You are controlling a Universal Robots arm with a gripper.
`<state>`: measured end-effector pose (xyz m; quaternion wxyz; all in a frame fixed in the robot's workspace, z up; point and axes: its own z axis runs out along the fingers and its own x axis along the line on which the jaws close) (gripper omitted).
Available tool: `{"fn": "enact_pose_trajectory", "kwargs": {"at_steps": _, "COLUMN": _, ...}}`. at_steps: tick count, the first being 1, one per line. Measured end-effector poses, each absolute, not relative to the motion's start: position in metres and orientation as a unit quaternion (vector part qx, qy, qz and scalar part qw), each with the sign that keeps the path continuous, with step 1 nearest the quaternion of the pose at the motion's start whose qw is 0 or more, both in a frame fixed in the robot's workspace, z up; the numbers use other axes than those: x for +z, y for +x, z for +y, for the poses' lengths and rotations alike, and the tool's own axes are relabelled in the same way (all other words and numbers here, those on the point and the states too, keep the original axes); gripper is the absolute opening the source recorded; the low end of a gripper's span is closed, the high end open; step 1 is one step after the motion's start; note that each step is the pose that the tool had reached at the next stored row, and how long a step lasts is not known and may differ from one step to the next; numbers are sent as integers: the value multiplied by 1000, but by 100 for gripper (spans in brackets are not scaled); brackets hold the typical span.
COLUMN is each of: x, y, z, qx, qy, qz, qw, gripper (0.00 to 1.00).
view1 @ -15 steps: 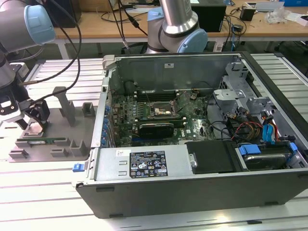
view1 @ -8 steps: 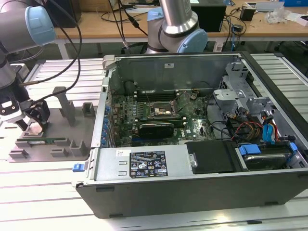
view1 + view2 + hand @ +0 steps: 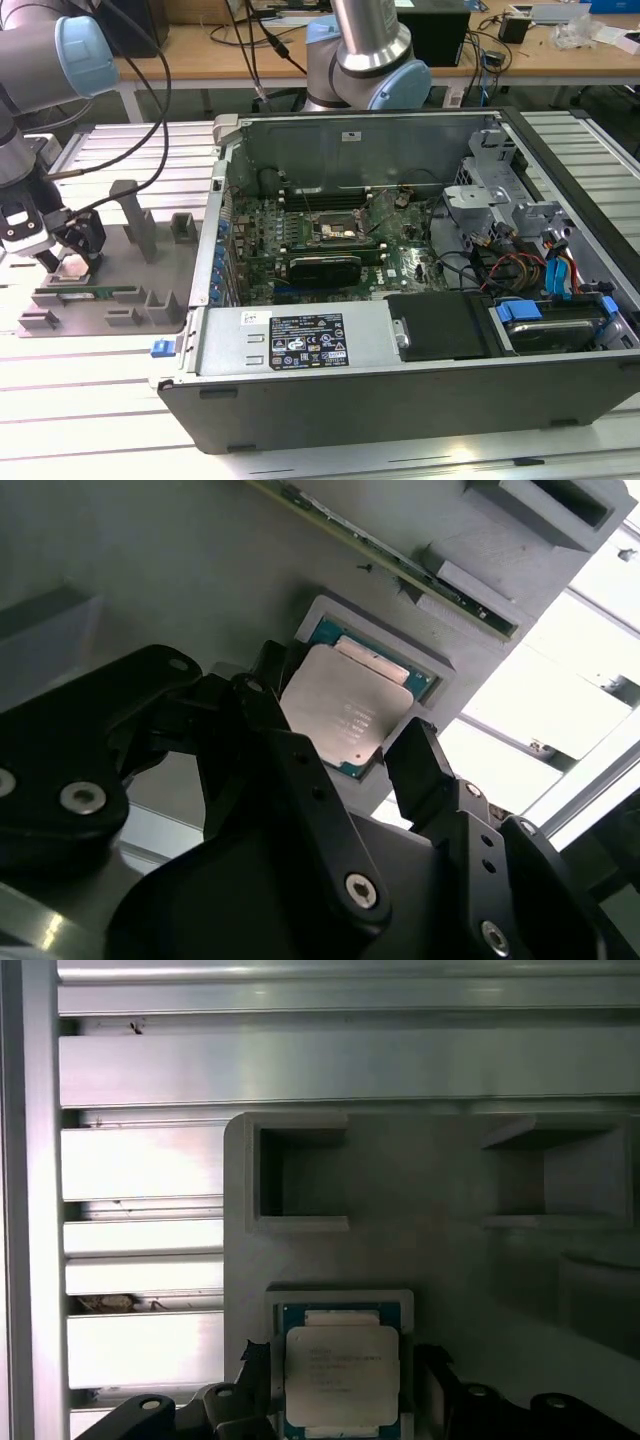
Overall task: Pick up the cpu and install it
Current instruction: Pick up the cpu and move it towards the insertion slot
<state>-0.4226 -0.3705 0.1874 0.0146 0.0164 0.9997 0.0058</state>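
My gripper picks up the cpu by two opposite edges of its green rim (image 3: 292, 1370) next. Then I install the cpu in the motherboard's socket.
The cpu (image 3: 345, 715) (image 3: 342, 1370) lies flat in a square recess of a grey holder plate (image 3: 150, 285), silvery top up, with a thin green rim showing around it. My gripper (image 3: 66, 260) (image 3: 343, 710) (image 3: 342, 1372) hangs just over it at the exterior view's left. It is open, with one black finger (image 3: 268, 675) on one side of the chip and the other finger (image 3: 418, 750) on the opposite side. Small gaps separate both fingers from the chip's edges. The motherboard's socket (image 3: 335, 228) sits in the middle of the open computer case (image 3: 300, 345).
A long green memory stick (image 3: 100, 292) (image 3: 400, 570) lies in a slot of the same holder beside the cpu. Upright grey posts (image 3: 135, 215) stand on the holder. The case wall (image 3: 212, 250) rises between holder and motherboard. The base of my robot arm (image 3: 365, 50) stands behind the case.
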Motion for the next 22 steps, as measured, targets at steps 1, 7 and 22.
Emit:
{"fn": "enact_pose_trajectory", "kwargs": {"at_steps": 1, "x": 186, "y": -423, "z": -370, "qx": 6, "qy": 16, "qz": 1000, "qw": 15, "gripper": 67}}
{"fn": "enact_pose_trajectory", "kwargs": {"at_steps": 7, "x": 185, "y": -424, "z": -370, "qx": 6, "qy": 16, "qz": 1000, "qw": 15, "gripper": 67}}
{"fn": "enact_pose_trajectory", "kwargs": {"at_steps": 22, "x": 186, "y": -424, "z": -368, "qx": 5, "qy": 16, "qz": 1000, "qw": 11, "gripper": 55}}
